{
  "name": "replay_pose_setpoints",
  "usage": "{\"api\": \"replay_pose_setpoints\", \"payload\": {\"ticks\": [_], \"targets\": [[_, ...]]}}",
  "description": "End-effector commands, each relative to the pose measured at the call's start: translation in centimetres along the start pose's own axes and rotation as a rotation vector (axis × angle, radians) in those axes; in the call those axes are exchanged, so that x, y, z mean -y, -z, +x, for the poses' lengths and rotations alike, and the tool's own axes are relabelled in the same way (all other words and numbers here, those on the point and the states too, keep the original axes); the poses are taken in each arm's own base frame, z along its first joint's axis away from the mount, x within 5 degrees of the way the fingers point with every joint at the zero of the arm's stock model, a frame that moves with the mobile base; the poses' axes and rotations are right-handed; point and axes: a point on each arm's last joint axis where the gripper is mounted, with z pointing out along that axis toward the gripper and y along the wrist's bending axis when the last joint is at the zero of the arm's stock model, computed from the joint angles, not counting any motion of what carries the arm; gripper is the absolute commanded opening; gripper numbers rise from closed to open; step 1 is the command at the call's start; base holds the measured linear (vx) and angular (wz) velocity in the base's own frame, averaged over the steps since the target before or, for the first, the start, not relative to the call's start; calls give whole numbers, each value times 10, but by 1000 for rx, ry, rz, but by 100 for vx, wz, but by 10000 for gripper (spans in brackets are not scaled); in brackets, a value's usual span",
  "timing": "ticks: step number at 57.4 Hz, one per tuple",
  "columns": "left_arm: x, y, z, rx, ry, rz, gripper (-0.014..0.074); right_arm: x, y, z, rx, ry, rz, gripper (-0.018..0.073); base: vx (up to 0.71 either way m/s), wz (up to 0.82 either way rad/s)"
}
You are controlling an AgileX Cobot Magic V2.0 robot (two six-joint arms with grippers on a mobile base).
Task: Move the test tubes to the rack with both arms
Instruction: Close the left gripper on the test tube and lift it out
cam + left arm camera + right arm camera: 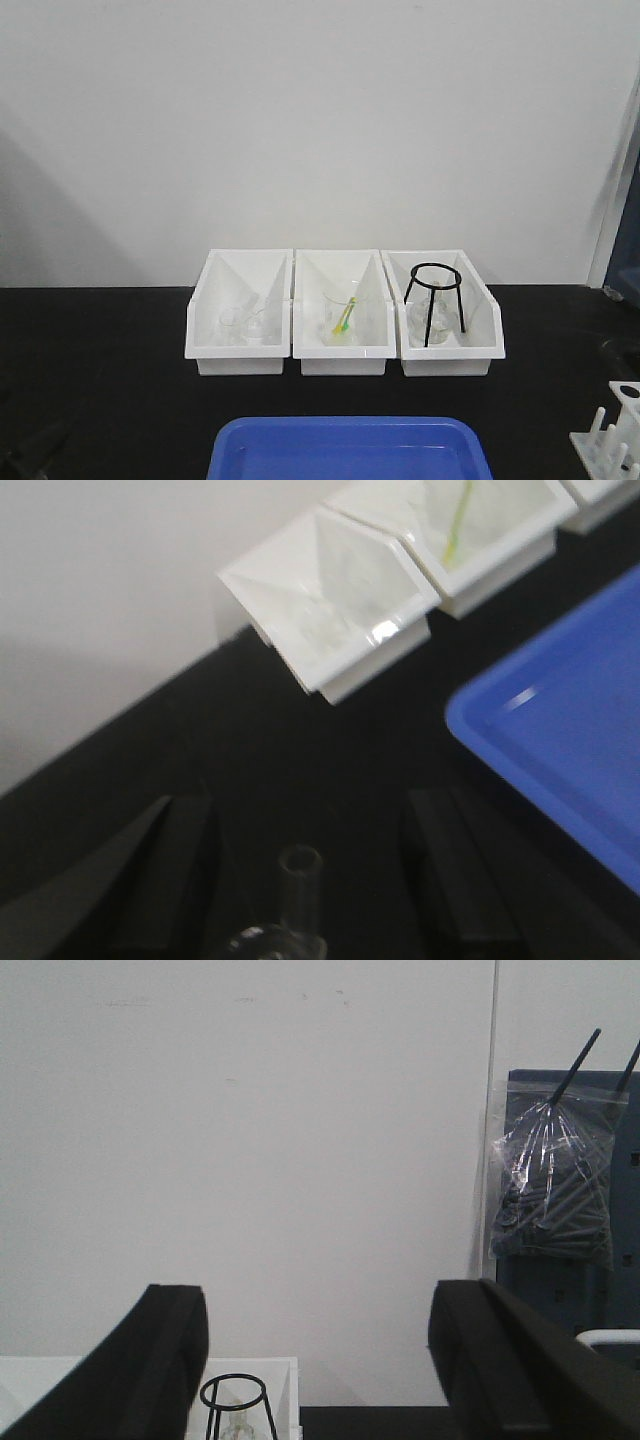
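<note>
The clear test tube needs to be passed on toward the rack, so my left gripper needs to grab it by its upper end with the open rim [300, 872].
In the left wrist view my left gripper [308, 802] is open just above the black table, its fingers [165, 880] wide apart. Between them stands a slender clear glass tube [300, 875] with an open rim. It touches neither finger, and its lower part widens and is cut off by the frame edge. The white rack [612, 440] with upright pegs sits at the table's front right corner, partly out of frame. My right gripper [320, 1295] is open and empty, held high and facing the wall. I cannot make out any other test tubes.
Three white open-front bins [345, 360] line the back of the table: clear glassware [243, 322] in the left one, a beaker with a yellow-green stick [345, 315] in the middle one, a black tripod [437, 300] in the right one. A blue tray [345, 450] lies at the front centre.
</note>
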Motion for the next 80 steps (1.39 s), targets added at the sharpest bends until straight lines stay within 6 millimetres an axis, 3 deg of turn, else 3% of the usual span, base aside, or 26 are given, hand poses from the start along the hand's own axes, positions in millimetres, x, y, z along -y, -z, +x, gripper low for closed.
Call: {"api": "replay_pose_setpoints", "payload": {"ticks": [1,17,30,37,38,49,60,80], "targets": [[2,-4,2,54,-17,-33,503,0,-2,-18,108,13,3,477,0,0],[15,-11,42,89,-41,-98,503,0,-2,-18,108,13,3,468,0,0],[13,-27,47,111,12,-148,503,0,-2,-18,108,13,3,468,0,0],[10,-43,53,105,61,-193,500,0,-2,-18,108,13,3,468,0,0],[6,-52,58,92,107,-249,498,0,-2,-18,108,13,3,468,0,0],[6,-69,68,52,54,-290,498,0,-2,-18,108,13,3,468,0,0],[5,-81,72,53,43,-318,494,0,-2,-18,108,13,3,468,0,0],[1,-108,66,45,31,-322,407,0,-2,-18,108,12,3,468,0,0]]}}
